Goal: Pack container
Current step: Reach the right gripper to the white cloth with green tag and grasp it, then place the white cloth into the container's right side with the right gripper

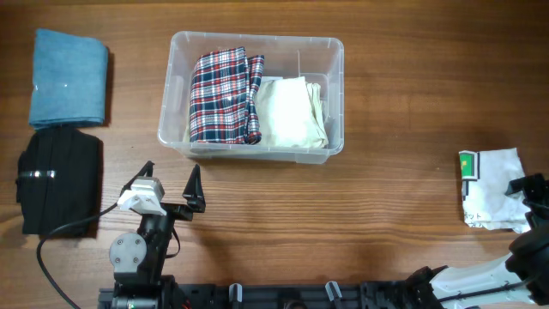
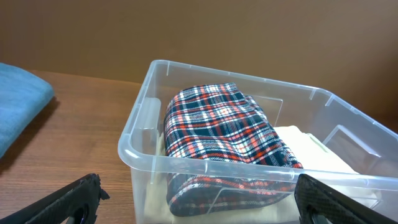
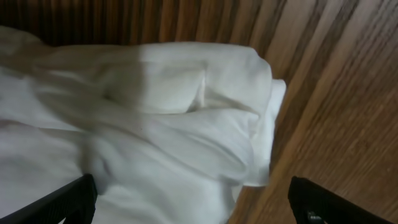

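Observation:
I would leave the white garment (image 1: 491, 184) (image 3: 188, 163) on the tabletop if I raised my right gripper now. The gripper would come up empty, because its fingers are wide apart over the garment.
The clear plastic container (image 1: 334, 94) stands at the back middle of the table. It holds a folded red, white and navy plaid cloth (image 1: 225, 96) on the left and a folded cream cloth (image 1: 293, 112) on the right. Both also show in the left wrist view, the container (image 2: 140, 127) and the plaid cloth (image 2: 221, 127). My left gripper (image 1: 171, 184) is open and empty, just in front of the container. My right gripper (image 1: 533, 206) is open over a folded white garment (image 1: 491, 184) with a green print at the right edge; the garment covers the left part of the right wrist view (image 3: 161, 124), with bare table to the right.
A folded blue cloth (image 1: 69, 77) lies at the back left, also in the left wrist view (image 2: 18, 106). A folded black garment (image 1: 58, 176) lies in front of it. A black cable (image 1: 64, 227) runs from the left arm.

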`<state>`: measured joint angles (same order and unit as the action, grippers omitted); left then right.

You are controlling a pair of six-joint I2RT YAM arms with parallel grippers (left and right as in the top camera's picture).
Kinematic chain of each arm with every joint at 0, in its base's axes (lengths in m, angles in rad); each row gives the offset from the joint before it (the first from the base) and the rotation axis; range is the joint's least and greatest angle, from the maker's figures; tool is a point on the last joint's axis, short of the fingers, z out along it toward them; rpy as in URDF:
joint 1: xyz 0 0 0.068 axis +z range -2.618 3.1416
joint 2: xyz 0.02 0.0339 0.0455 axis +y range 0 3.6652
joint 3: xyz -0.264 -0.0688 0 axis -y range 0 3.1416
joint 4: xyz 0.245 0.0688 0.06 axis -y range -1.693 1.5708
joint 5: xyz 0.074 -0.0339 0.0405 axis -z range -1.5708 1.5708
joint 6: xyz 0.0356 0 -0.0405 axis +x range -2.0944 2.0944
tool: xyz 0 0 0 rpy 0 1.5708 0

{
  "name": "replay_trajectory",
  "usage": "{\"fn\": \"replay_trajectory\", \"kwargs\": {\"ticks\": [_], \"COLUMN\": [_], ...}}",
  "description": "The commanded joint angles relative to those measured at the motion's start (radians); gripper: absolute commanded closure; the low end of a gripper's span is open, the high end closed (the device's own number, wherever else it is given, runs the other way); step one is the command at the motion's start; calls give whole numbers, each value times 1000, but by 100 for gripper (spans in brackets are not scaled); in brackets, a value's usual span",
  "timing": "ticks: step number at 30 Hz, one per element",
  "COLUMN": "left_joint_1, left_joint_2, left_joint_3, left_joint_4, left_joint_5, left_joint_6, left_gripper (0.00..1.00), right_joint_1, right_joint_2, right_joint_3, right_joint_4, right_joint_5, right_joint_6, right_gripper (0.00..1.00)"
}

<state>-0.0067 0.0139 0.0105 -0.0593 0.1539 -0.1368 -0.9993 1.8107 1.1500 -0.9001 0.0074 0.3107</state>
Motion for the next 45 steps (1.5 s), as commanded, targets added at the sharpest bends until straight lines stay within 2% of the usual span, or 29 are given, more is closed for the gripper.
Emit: {"fn": "replay_trajectory", "kwargs": {"ticks": [1,4,6,9,15,17,19,25,29,32,37,39,41,45], "left_joint_1": [-2,-2,-2,-2,-2,-2,-2,-2,-2,-2,-2,-2,-2,-2], "left_joint_2": [-7,-7,-7,-7,-7,-7,-7,-7,-7,-7,-7,-7,-7,-7], "left_joint_3": [-5,-5,-5,-5,-5,-5,-5,-5,-5,-5,-5,-5,-5,-5], "left_joint_4": [-4,-4,-4,-4,-4,-4,-4,-4,-4,-4,-4,-4,-4,-4], "left_joint_5": [-3,-3,-3,-3,-3,-3,-3,-3,-3,-3,-3,-3,-3,-3], "left_joint_6": [-6,-6,-6,-6,-6,-6,-6,-6,-6,-6,-6,-6,-6,-6], "left_gripper": [0,0,0,0,0,0,0,0,0,0,0,0,0,0], "right_joint_1": [-2,1,3,3,5,7,27,151,283,374,536,608,712,964], "right_joint_2": [-10,-10,-10,-10,-10,-10,-10,-12,-90,-225,-498,-568,-613,-586], "right_joint_3": [-23,-75,-116,-145,-244,-258,-258,-218,-78,22,111,115,115,114], "right_joint_4": [34,76,112,142,219,242,263,299,237,196,270,321,401,472], "right_joint_5": [-6,-8,-8,-8,-21,-58,-114,-219,-406,-536,-637,-636,-601,-324], "right_joint_6": [-49,-18,-11,7,33,30,25,-1,-39,-45,126,198,339,583], "right_gripper": [1,1,7,31,33,47,78,96,96,96,96,96,96,96]}}
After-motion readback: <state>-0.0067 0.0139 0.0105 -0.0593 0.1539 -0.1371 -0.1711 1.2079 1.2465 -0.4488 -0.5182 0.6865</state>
